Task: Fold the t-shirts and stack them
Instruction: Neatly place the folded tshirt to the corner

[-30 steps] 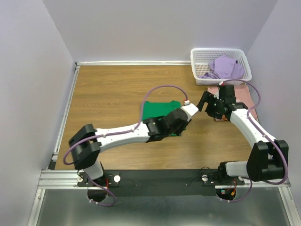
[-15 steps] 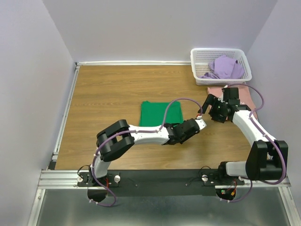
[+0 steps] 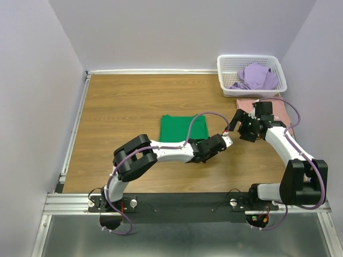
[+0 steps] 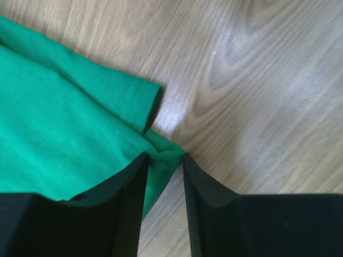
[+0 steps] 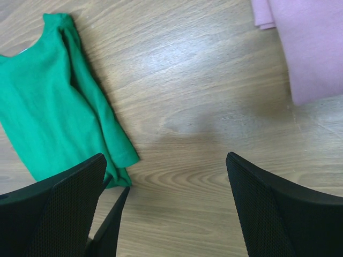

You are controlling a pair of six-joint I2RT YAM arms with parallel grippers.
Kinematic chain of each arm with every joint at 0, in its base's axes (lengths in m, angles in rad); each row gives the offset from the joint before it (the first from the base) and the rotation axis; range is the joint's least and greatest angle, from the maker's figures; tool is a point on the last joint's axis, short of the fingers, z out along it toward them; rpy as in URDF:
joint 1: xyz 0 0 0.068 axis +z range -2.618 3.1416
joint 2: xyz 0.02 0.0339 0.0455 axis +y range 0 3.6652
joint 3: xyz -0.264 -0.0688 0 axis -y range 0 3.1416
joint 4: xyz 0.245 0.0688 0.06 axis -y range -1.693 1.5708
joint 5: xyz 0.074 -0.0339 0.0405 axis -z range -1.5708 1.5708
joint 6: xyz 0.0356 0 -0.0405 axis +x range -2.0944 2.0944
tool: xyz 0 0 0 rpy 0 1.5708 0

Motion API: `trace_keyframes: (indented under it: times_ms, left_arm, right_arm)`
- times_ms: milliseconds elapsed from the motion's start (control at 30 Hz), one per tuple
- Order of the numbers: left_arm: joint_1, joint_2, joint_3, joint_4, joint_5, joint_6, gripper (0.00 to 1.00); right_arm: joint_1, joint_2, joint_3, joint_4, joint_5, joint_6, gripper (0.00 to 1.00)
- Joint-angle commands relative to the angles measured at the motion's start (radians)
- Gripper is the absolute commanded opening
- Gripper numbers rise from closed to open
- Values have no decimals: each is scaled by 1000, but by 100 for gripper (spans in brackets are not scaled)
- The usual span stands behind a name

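Note:
I next need to grab the green t-shirt (image 3: 182, 128) with my right gripper by its folded side edge facing the pink t-shirt, so that it can be stacked still folded.
The bright green t-shirt (image 3: 182, 128) lies folded in a rectangle mid-table. My left gripper (image 3: 208, 145) is low at its near right corner. In the left wrist view the left gripper (image 4: 165, 156) has narrow jaws closed on the bunched corner of the green shirt (image 4: 64, 123). My right gripper (image 3: 244, 126) is wide open and empty above bare wood, between the green shirt (image 5: 48, 101) and the dusty pink t-shirt (image 5: 311, 43). The right gripper (image 5: 166, 214) holds nothing. The pink shirt (image 3: 274, 107) lies under the right arm. The lavender t-shirt (image 3: 257, 76) sits in the basket.
The white lattice basket (image 3: 224, 67) stands at the far right corner. Purple walls close in the wooden table (image 3: 123, 101) on the left, back and right. A metal rail (image 3: 75, 128) runs along the left edge.
My left arm moved straight down and swung its elbow right, ending at the shirt's near right corner. The shirt now shows as a full rectangle. My right arm shifted slightly.

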Motion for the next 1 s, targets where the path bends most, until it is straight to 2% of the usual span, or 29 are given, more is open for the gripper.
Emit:
trace_keyframes:
  times_ms: [0, 100, 200, 300, 567, 800, 967]
  left_arm:
    - [15, 26, -12, -20, 20, 10, 35]
    - [30, 10, -19, -9, 30, 2, 27]
    - [47, -17, -44, 3, 31, -8, 12]
    - [65, -63, -68, 30, 40, -19, 1]
    - [98, -186, -127, 94, 111, -41, 0]
    - [101, -220, -143, 112, 129, -47, 0]
    - [101, -240, -150, 120, 136, -53, 0]
  right_arm:
    - [-8, 2, -22, 34, -65, 15, 100]
    - [-8, 5, -35, 57, -106, 32, 100]
    - [-8, 14, -54, 89, -152, 54, 100]
    - [-8, 31, -64, 126, -197, 83, 100]
    - [-8, 116, -113, 292, -335, 231, 100]
    - [9, 218, -167, 522, -402, 348, 100]
    - [87, 365, -139, 632, -410, 414, 100]
